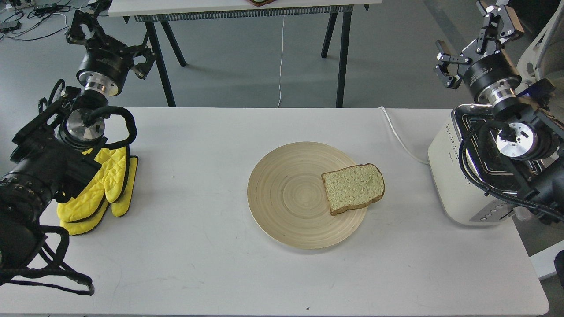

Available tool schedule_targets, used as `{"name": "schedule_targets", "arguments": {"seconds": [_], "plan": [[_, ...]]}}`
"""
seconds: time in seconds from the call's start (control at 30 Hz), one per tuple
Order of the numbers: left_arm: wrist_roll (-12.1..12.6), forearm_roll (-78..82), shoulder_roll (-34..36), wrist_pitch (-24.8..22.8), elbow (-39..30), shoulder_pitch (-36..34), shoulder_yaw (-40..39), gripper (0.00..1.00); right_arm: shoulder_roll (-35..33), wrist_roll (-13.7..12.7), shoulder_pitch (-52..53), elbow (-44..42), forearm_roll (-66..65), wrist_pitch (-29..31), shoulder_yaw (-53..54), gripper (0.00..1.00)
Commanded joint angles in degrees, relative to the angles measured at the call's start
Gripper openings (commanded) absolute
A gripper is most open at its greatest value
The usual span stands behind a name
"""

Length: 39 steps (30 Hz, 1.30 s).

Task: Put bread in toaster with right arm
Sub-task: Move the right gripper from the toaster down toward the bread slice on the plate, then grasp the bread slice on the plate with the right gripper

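Note:
My right gripper should reach the bread and grab it by its rounded top crust (381,180), so the bread's flat bottom edge (327,194) stays free to go into the toaster.
A slice of pale tan bread (352,187) with a brown crust lies flat on the right edge of a round wooden plate (286,193) at the table's middle. The cream-white toaster (445,176) with a chrome top stands at the table's right end, partly hidden by my right arm. My right gripper (473,42) is open and empty, held high above and behind the toaster, far from the bread. My left gripper (108,42) is open and empty beyond the table's far left corner.
Yellow oven mitts (103,189) lie on the left of the white table (198,264), under my left arm. The toaster's white cord (398,136) runs over the far table edge. Another table (242,6) stands behind.

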Motion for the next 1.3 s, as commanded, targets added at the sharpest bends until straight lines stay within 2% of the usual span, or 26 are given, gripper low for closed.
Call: {"name": "schedule_targets", "arguments": {"seconds": [0.0,0.13,0.4,0.6,0.73,0.83,1.0,1.27], "plan": [[0.04,0.01,-0.11,0.00,0.00,0.00,0.07,1.00,-3.56,0.23,-6.28,11.61,-4.83,-5.87,-3.49,0.99],[0.04,0.01,-0.11,0.00,0.00,0.00,0.07,1.00,-4.00,0.23,-12.69,16.99,-15.90,-10.97,-4.20,0.99],[0.12,0.01,-0.20,0.00,0.00,0.00,0.24,1.00,-3.30,0.23,-19.03,18.14,-31.64,-16.69,-9.90,0.99],[0.12,0.01,-0.20,0.00,0.00,0.00,0.33,1.00,-3.12,0.23,-19.30,17.35,-32.97,-20.47,-16.32,0.99],[0.12,0.01,-0.20,0.00,0.00,-0.09,0.24,1.00,0.12,-0.12,-18.42,12.87,-33.77,-25.56,-20.71,0.97],[0.12,0.01,-0.20,0.00,0.00,0.00,0.24,1.00,2.41,-0.21,-17.28,9.62,-33.85,-28.47,-24.14,0.92],[0.12,0.01,-0.20,0.00,0.00,0.00,0.24,1.00,4.96,-0.13,-15.08,4.96,-33.68,-28.48,-26.08,0.80],[0.12,0.01,-0.20,0.00,0.00,0.00,0.24,1.00,6.81,-0.74,-12.71,4.51,-33.77,-28.04,-28.36,0.59]]}}
